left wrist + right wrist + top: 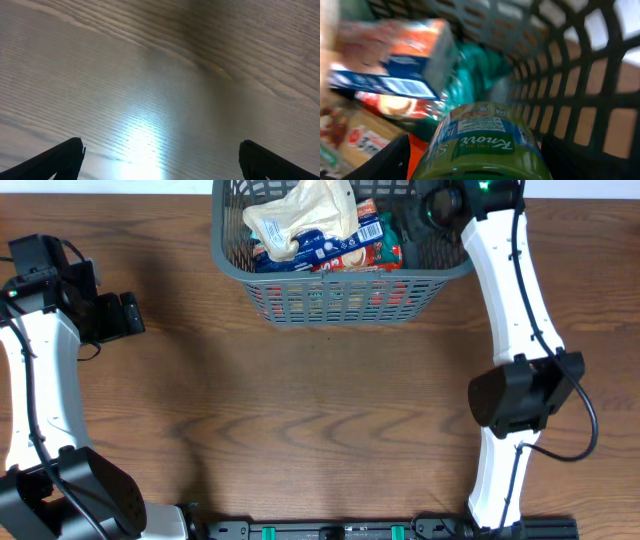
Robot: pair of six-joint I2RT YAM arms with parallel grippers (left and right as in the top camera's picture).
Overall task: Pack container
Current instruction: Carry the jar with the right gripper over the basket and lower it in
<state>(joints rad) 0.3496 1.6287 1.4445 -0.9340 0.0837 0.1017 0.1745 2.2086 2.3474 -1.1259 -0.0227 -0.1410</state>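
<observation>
The jar (480,145) hangs above the packets and would fall beside the teal packet if I opened now, so I should lower my right gripper about 9 cm first, then let go of the jar.
The dark grey slotted basket (340,285) stands at the table's far middle and holds several food packets. My right gripper (440,205) reaches into its right end, shut on a small green-lidded Knorr jar (480,145). In the right wrist view the jar sits between my fingers (472,165), inside the basket wall (570,75), beside a blue and orange box (395,60) and a teal packet (475,65). My left gripper (125,315) is open and empty at the far left; its wrist view shows only bare wood between the fingertips (160,160).
A cream bag (300,215) and red and blue packets (345,250) fill the basket's left and middle. Wooden table (320,410) spreads in front of the basket.
</observation>
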